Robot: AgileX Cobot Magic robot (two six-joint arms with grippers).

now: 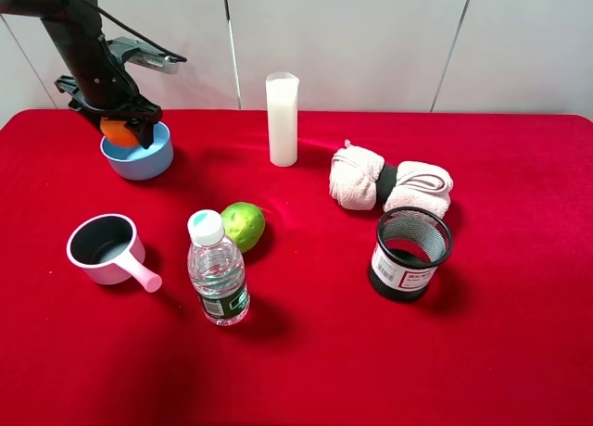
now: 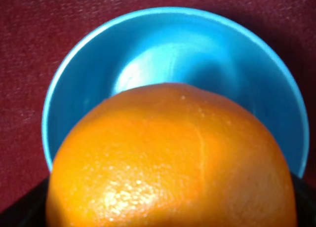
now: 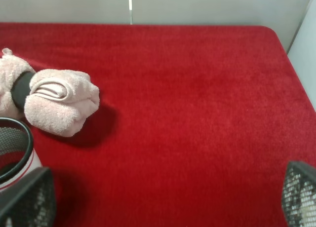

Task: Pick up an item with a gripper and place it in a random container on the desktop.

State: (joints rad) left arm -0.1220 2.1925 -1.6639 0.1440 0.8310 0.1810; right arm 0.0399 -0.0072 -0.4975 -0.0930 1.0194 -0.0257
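Note:
My left gripper opens now, since the orange's bottom sits inside the bowl's rim and the orange would remain in the light blue bowl [image 1: 139, 159].
The orange citrus fruit [image 1: 113, 132] is held in my left gripper [image 1: 125, 128], which is shut on it just above the light blue bowl [image 1: 139, 159] at the back left of the red desktop [image 1: 306, 352]. In the left wrist view the orange [image 2: 173, 158] fills the foreground, with the empty bowl [image 2: 173, 44] directly below and behind it. My right gripper [image 3: 163, 197] is open and empty over bare red cloth; its mesh-padded fingertips [image 3: 27, 197] show at the frame's lower corners. It is out of the exterior high view.
A pink handled cup [image 1: 102, 245], a green lime [image 1: 244, 225] and a water bottle [image 1: 218, 273] stand front left. A tall white cup [image 1: 283, 119] is at the back middle. A rolled pink towel [image 1: 389, 185] and a black mesh pen holder [image 1: 408, 253] are on the right.

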